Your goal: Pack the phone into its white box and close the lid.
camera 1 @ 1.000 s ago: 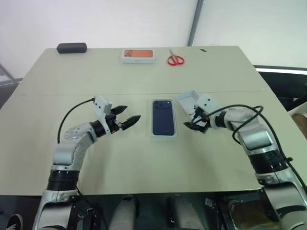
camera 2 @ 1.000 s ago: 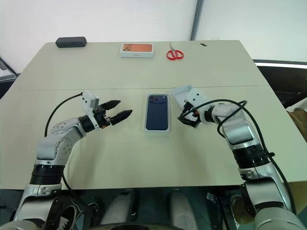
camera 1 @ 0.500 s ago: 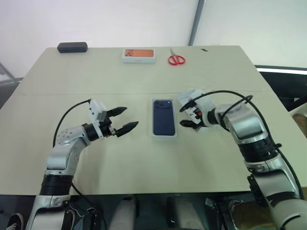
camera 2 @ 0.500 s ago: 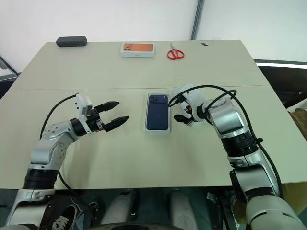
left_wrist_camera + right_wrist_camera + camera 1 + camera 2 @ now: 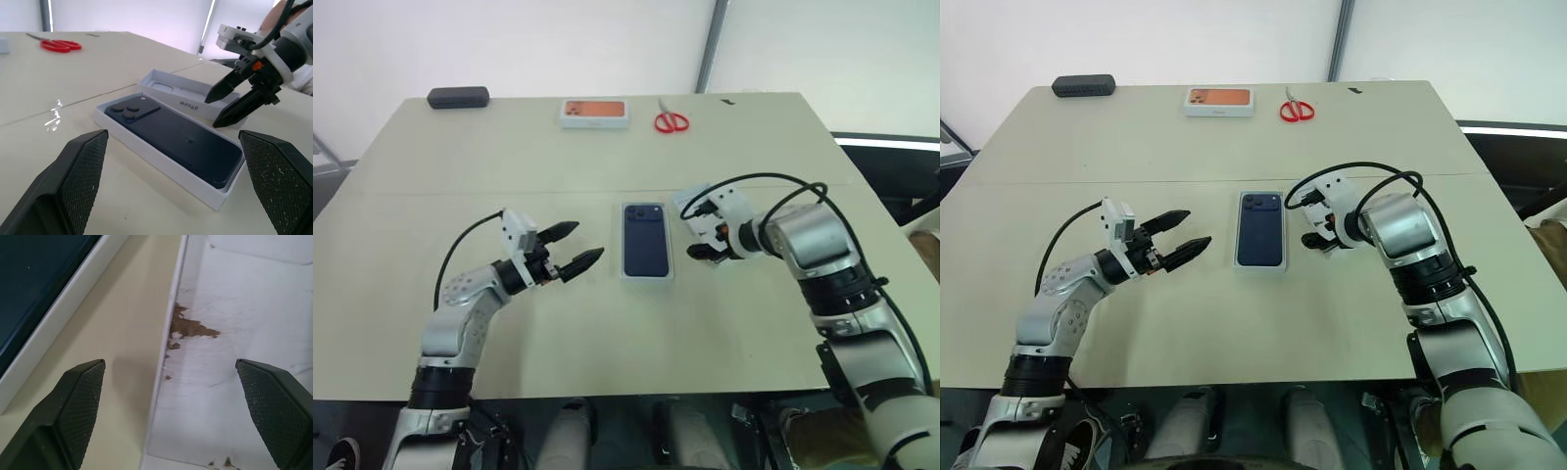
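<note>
My right gripper grips the lid by its thin side (image 5: pixel 164 350) next, since the lid's panel (image 5: pixel 225 362) is too wide for the fingers.
The dark blue phone (image 5: pixel 646 240) lies back up inside the white box (image 5: pixel 161 171) at the table's middle. Just right of the box, the lid (image 5: pixel 172 90) rests open side up, its pale inside (image 5: pixel 234 357) showing. My right gripper (image 5: pixel 697 247) points down over the lid's edge nearest the box, open, with that lid wall between its fingers (image 5: pixel 73 411) and nothing gripped. My left gripper (image 5: pixel 587 240) hovers open to the left of the box, pointing toward it and holding nothing.
At the far edge of the table lie a white box printed with an orange phone (image 5: pixel 595 114), red scissors (image 5: pixel 672 121) and a black case (image 5: pixel 458 97). A seam runs across the tabletop (image 5: pixel 460 191) just beyond the phone.
My right gripper has tipped from slanting down to pointing more steeply down over the lid's edge. My left gripper has shifted only slightly. Phone, box and lid have not moved.
</note>
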